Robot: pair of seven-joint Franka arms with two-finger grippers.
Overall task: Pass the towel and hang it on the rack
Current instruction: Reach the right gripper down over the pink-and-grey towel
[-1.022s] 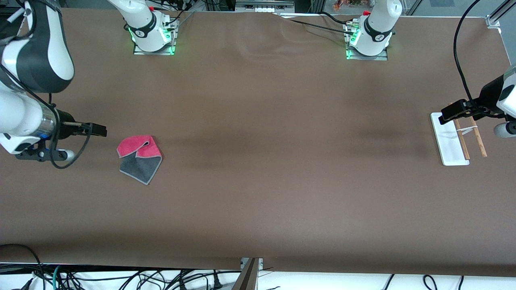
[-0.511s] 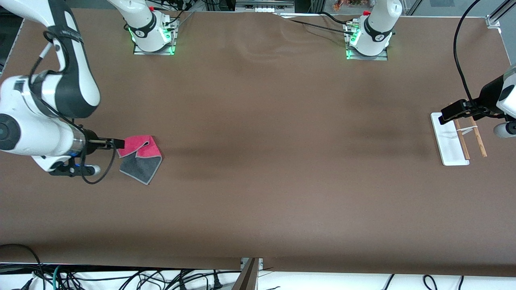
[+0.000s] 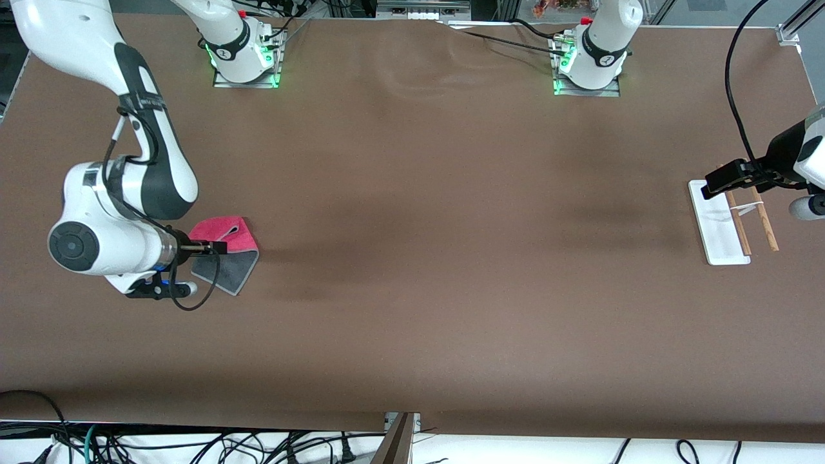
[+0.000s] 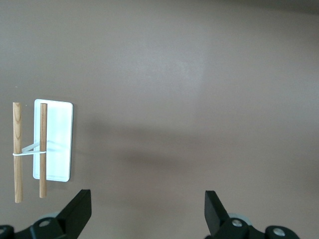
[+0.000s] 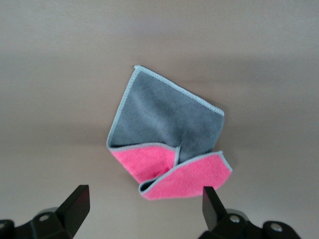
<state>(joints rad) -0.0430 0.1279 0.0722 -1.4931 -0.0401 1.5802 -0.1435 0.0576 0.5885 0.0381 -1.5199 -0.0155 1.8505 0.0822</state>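
Observation:
The robot's right gripper should next grab the towel by its pink fold [image 5: 155, 183], and this leaves the towel's grey half [image 5: 167, 114] free to pass across for the rack.
The towel [image 3: 236, 267] lies folded on the brown table toward the right arm's end, pink face over dark grey, with pale edging. My right gripper [image 3: 218, 247] hangs just over it, open. In the right wrist view the towel [image 5: 164, 130] lies ahead of my right gripper [image 5: 144, 200], whose fingers straddle the pink fold's edge without touching it. The rack [image 3: 717, 222], a white base with two wooden rods [image 3: 767, 222], stands toward the left arm's end. My left gripper [image 3: 714, 185] waits open in the air by the rack [image 4: 54, 130], and in its own wrist view the left gripper [image 4: 147, 203] holds nothing.
The two arm bases [image 3: 245, 61] [image 3: 588, 71] stand along the table's edge farthest from the front camera. A black cable [image 3: 733, 96] loops down to the left arm. Loose cables [image 3: 193, 444] lie below the table's near edge. The table cover is bare brown between towel and rack.
The right arm has swung in from the table's end and brought its open gripper over the towel. The left arm and the rack have not moved.

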